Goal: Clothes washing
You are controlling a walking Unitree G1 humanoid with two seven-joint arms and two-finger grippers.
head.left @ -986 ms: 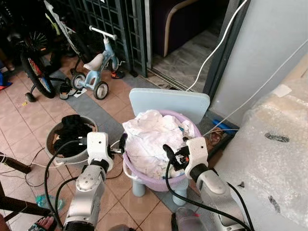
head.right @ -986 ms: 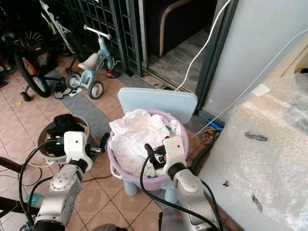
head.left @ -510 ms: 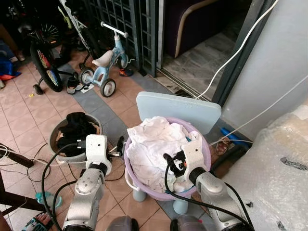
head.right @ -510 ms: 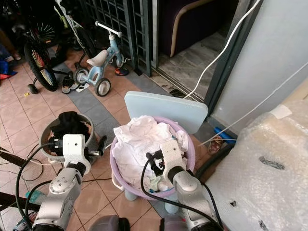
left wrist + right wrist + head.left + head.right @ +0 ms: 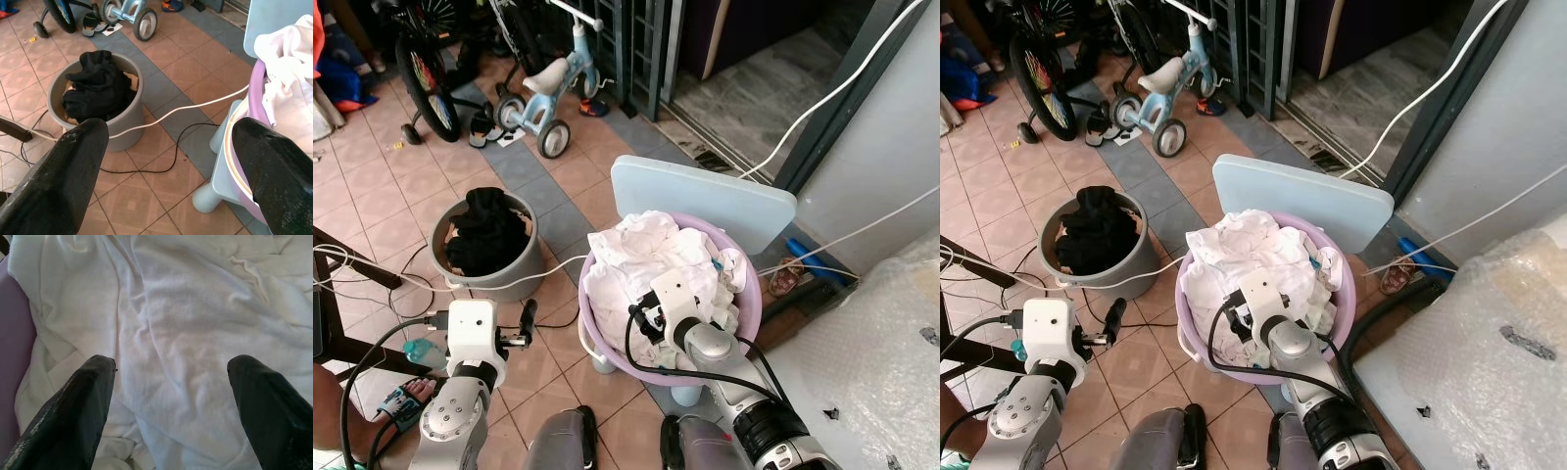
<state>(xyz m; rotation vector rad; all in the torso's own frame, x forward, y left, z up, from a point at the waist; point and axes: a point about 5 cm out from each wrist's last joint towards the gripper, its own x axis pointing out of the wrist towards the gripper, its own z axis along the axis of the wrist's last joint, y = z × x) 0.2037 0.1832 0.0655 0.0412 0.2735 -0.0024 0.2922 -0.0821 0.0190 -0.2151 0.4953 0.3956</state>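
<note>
My right gripper grabs the white garment by a loose fold of its fabric (image 5: 164,382) next, to load the garment into the wash.
A lavender basin (image 5: 586,328) heaped with white clothes (image 5: 651,250) rests on a small light-blue chair (image 5: 705,196). My right gripper (image 5: 642,325) hangs open over the near side of the pile; in the right wrist view its fingers (image 5: 73,416) straddle a white garment (image 5: 186,318) without gripping it, the basin wall (image 5: 12,333) beside them. My left gripper (image 5: 525,328) is open and holds nothing, low over the tiles left of the basin. Its wrist view looks between a grey bucket (image 5: 122,127) of black clothes (image 5: 98,83) and the basin's rim (image 5: 255,98).
A white cable (image 5: 543,279) runs across the tiles from the bucket (image 5: 499,282) toward the basin. A blue tricycle (image 5: 543,93) and a bicycle (image 5: 426,59) stand at the back left. A bubble-wrapped bulk (image 5: 891,382) fills the right. A sandalled foot (image 5: 399,406) shows at bottom left.
The whole picture has shifted, so the camera moved. My right gripper has stayed over the white pile. My left gripper now sits lower and farther from the basin's rim.
</note>
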